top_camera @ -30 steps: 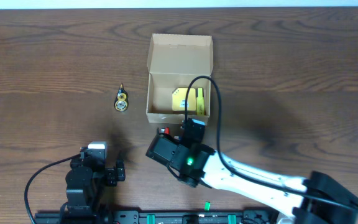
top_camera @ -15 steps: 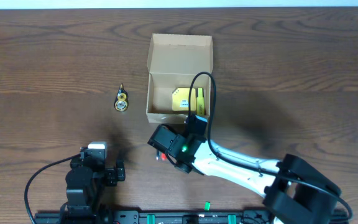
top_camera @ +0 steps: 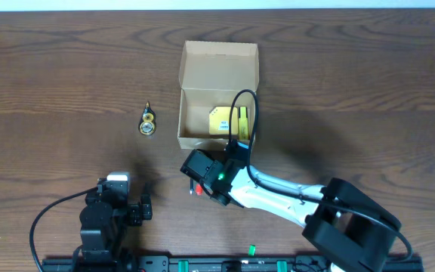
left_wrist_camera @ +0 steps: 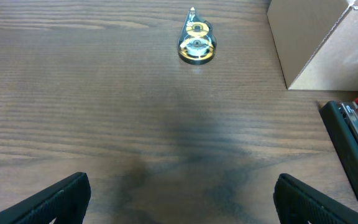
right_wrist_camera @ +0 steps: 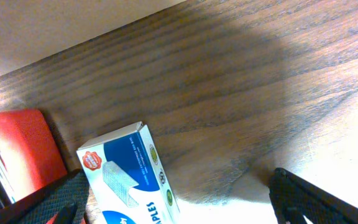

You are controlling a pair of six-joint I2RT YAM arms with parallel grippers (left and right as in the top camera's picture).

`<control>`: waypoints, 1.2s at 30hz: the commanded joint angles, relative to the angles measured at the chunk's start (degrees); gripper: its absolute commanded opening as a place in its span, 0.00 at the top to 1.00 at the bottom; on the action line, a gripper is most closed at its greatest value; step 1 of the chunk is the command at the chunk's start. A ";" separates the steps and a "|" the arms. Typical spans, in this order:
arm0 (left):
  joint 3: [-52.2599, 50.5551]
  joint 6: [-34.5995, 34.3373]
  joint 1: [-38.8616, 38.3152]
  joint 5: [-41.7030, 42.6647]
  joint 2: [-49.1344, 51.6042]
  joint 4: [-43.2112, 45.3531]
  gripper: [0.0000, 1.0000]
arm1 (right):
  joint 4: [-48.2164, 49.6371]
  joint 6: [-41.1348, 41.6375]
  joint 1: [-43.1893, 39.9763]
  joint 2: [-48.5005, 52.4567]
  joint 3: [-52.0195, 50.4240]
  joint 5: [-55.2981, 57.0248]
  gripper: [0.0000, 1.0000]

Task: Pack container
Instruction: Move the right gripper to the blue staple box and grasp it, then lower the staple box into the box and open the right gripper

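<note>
The fingers of the robot's right gripper reach down along both sides of the staples box (right_wrist_camera: 132,180), one beside the stapler (right_wrist_camera: 27,146), so the gripper is ready to close on that box.
The container (top_camera: 217,74) is a tan cardboard box with its flap lid open toward the far side. A yellow item (top_camera: 229,121) lies inside. My right gripper (top_camera: 196,181) hovers just in front of the container's near wall (right_wrist_camera: 61,25). It is open (right_wrist_camera: 185,205), and a blue and white staples box (right_wrist_camera: 132,180) lies on the table between its fingers, close to the left one. A red and black stapler (right_wrist_camera: 27,149) lies beside that box and also shows in the left wrist view (left_wrist_camera: 353,143). My left gripper (left_wrist_camera: 182,199) is open and empty.
A small gold and clear tape dispenser (top_camera: 148,121) lies on the table left of the container; it also shows in the left wrist view (left_wrist_camera: 196,43). My left arm (top_camera: 112,208) sits at the near left edge. The wooden table (top_camera: 368,98) is dark brown.
My right gripper has moved down toward the table in front of the container. The left arm has not moved.
</note>
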 commanded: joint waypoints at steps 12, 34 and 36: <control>-0.33 0.59 -0.22 0.11 -0.42 -0.52 0.05 | 0.39 0.15 -0.28 0.94 -0.22 -1.16 0.51; -0.33 0.59 -0.22 0.11 -0.42 -0.52 0.05 | -1.05 -6.08 -0.07 0.00 -0.09 -7.63 0.86; -0.33 0.59 -0.22 0.11 -0.42 -0.52 0.05 | -2.01 -6.08 -0.07 -0.61 -0.07 -7.78 0.87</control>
